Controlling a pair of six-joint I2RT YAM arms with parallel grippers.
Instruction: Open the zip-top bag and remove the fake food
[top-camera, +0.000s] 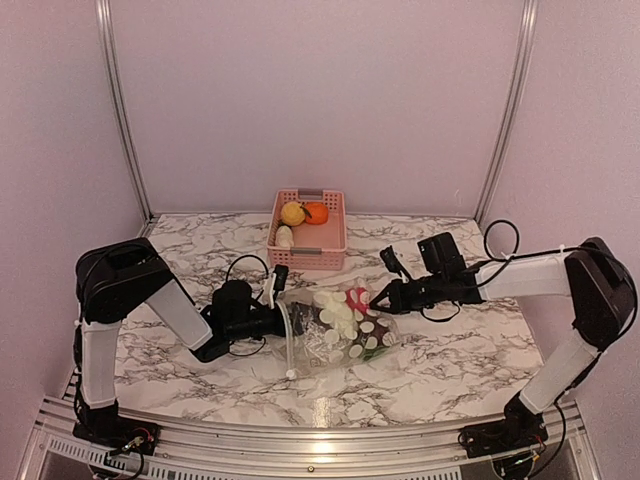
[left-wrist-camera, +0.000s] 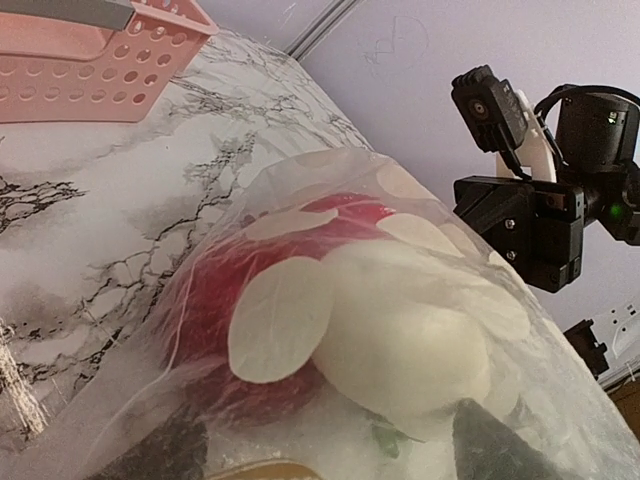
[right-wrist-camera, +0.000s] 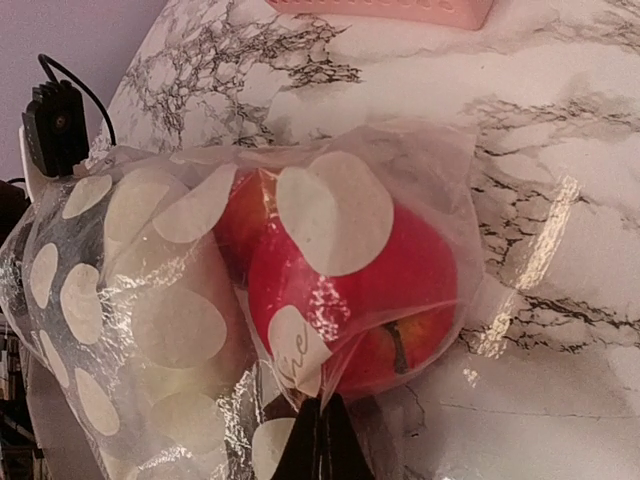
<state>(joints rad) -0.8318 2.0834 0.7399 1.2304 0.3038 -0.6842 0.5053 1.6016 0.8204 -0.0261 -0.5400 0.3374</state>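
Note:
My left gripper will next grab the white piece across its end nearest the zip-top bag's opening (top-camera: 328, 308) (left-wrist-camera: 398, 378), to pull it out lengthwise through the opening.
The zip-top bag (top-camera: 335, 330) lies in the middle of the table, clear with white dots, its white zip rim to the left. Fake food shows inside: a red apple (right-wrist-camera: 360, 290), a white piece (left-wrist-camera: 400, 330) and a dark brown piece (top-camera: 305, 320). My right gripper (top-camera: 380, 298) is shut on a fold of the bag's right end, its black fingertips pinched together (right-wrist-camera: 322, 425) under the apple. My left gripper (top-camera: 275, 318) is at the bag's left mouth. Its dark fingers (left-wrist-camera: 490, 440) stand wide apart, with bag plastic over and between them.
A pink slotted basket (top-camera: 308, 255) stands behind the bag and holds a yellow piece (top-camera: 292, 213), an orange piece (top-camera: 316, 212) and a white piece (top-camera: 285, 237). Its corner shows in the left wrist view (left-wrist-camera: 90, 80). Walls close in the table at the back and sides.

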